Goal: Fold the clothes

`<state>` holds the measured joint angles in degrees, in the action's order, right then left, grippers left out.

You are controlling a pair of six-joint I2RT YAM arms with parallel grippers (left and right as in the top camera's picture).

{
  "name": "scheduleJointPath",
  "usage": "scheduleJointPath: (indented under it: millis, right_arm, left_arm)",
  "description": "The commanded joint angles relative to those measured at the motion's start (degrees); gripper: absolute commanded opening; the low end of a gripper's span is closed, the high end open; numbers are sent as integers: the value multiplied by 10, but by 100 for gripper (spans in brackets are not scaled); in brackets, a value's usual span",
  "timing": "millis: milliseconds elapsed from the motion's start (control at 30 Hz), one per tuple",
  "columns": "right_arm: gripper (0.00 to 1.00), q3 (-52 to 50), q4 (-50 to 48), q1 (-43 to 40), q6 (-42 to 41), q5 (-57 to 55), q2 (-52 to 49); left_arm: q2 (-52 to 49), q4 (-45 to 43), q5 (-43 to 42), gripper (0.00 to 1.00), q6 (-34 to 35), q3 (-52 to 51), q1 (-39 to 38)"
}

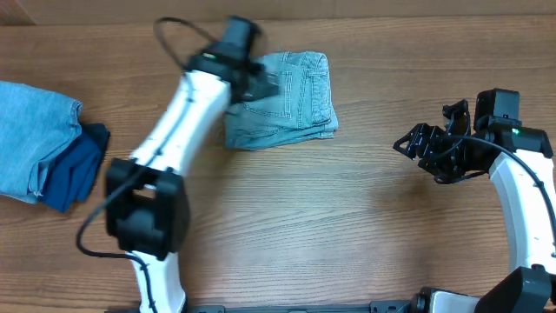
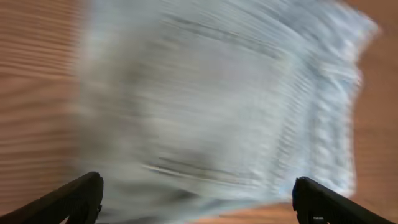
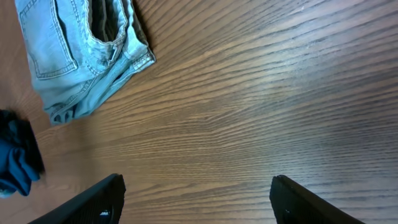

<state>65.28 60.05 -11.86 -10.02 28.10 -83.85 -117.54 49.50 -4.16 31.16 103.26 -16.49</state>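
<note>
The left gripper grabs the folded denim shorts by the edge facing the stack (image 1: 232, 119) (image 2: 86, 122) next, layers together, to lay the shorts on the stack still folded.
The pale light-blue denim shorts (image 1: 291, 97) lie folded into a compact bundle at the back middle of the table. My left gripper (image 1: 259, 80) hovers over their left edge, open and empty. In the left wrist view the shorts (image 2: 224, 106) fill the frame, blurred, between the spread fingers (image 2: 198, 199). My right gripper (image 1: 415, 143) is open and empty over bare wood at the right. The right wrist view shows its spread fingers (image 3: 198, 198) over the table and the shorts (image 3: 81, 50) at upper left.
A stack of folded garments sits at the left edge: a light-blue one (image 1: 35, 135) on top of a dark navy one (image 1: 78, 169). The navy one also shows in the right wrist view (image 3: 17, 158). The table is brown wood grain.
</note>
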Motion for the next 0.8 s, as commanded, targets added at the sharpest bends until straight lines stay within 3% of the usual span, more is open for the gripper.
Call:
scheduleJointPath:
  millis: [0,133,233,467,533,633,700,767]
  right_arm:
    - [79,10,-1,4,11,-2,2]
    - [79,10,-1,4,14,-2,2]
    - [79,10,7,4,14,-2,2]
    - [79,10,10,4,14,-2,2]
    - [79,10,10,4,14,-2,2]
    - [79,10,20,4,14,-2,2]
    - [78,10,23,4,14,-2,2]
    - [78,10,24,4,14,-2,2]
  left_arm:
    - [6,12,-139,100,-83,6,108]
    - [-52,3,-287,100,-161,-8,169]
    - [-147,-32,-382,100,-163,-8,163]
    - [-206,-73,-389,97,-121,-8,134]
    - [-206,-111,-387,87,-77,-8,117]
    - [-206,-123,-387,39,-63,-8,111]
    - [-197,-123,-392,5,-89,-6,111]
    - [-160,-118,-391,4,-119,-5,111]
